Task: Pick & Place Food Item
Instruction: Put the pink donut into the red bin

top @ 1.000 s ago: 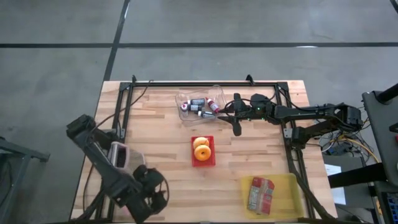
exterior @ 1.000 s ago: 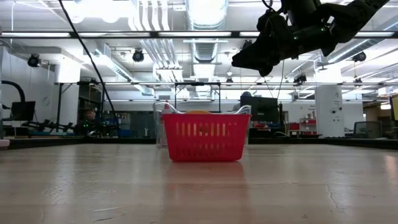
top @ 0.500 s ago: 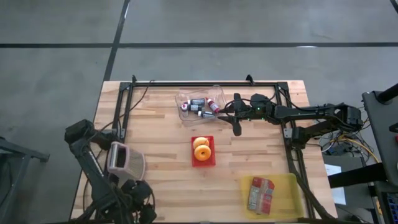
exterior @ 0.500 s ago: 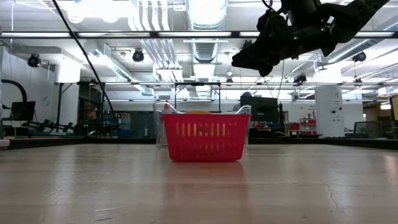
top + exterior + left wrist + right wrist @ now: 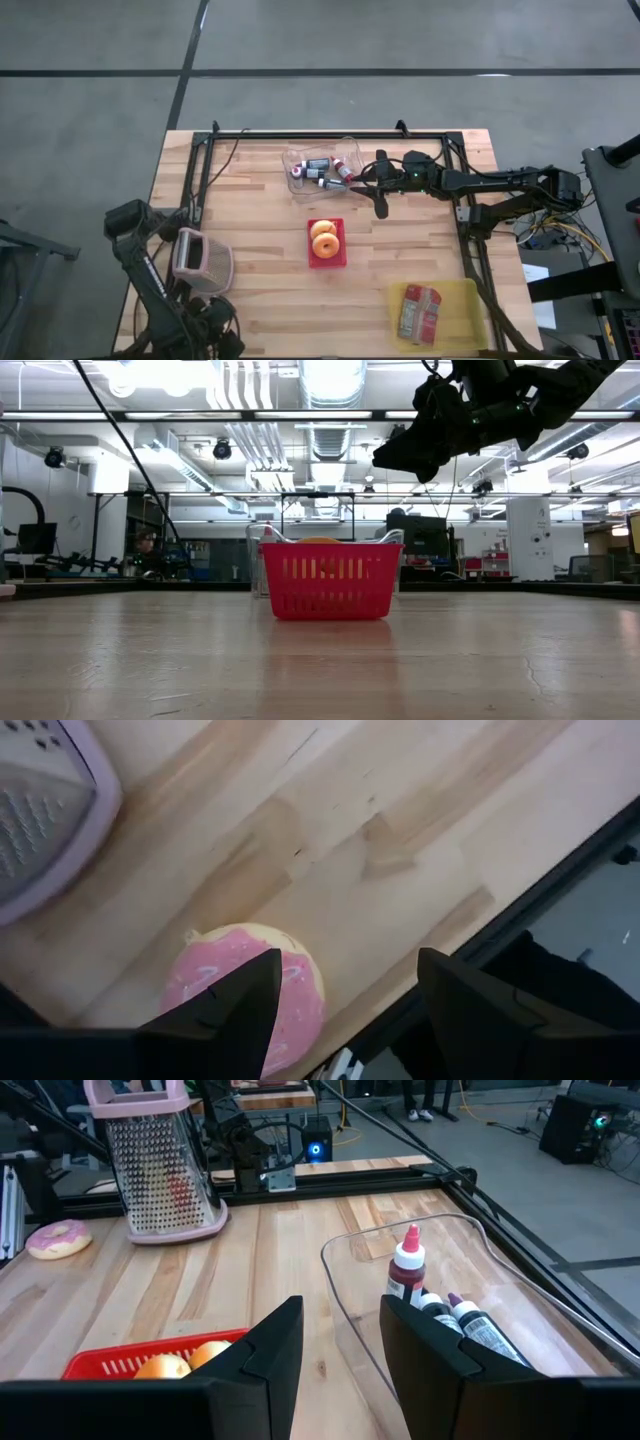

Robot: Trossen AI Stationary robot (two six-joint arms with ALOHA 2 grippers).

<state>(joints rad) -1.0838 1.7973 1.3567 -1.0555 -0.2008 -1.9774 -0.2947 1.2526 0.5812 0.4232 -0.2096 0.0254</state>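
The left gripper takes hold of the pink-iced donut by its iced ring (image 5: 298, 988) next, to place the donut in the red basket.
A pink-iced donut (image 5: 250, 992) lies flat on the wooden table close to its near edge; it also shows far off in the right wrist view (image 5: 58, 1238). My left gripper (image 5: 345, 1020) is open at the table's near left (image 5: 212, 335). Its fingers stand above and beside the donut, and one finger hides part of it. My right gripper (image 5: 380, 197) is open and empty, raised above the table (image 5: 420, 450) beside a clear container. A red basket (image 5: 327, 243) at the middle holds two orange-yellow donuts (image 5: 323, 238).
A pink-framed grater (image 5: 200, 260) stands near the left arm. The clear container (image 5: 322, 170) with small bottles sits at the far middle. A yellow tray (image 5: 470, 300) with a packaged item is at the near right. A black frame (image 5: 468, 240) runs along the table's sides.
My left gripper has moved toward the table's near edge and a little to the left, so that more of the grater shows in the high view.
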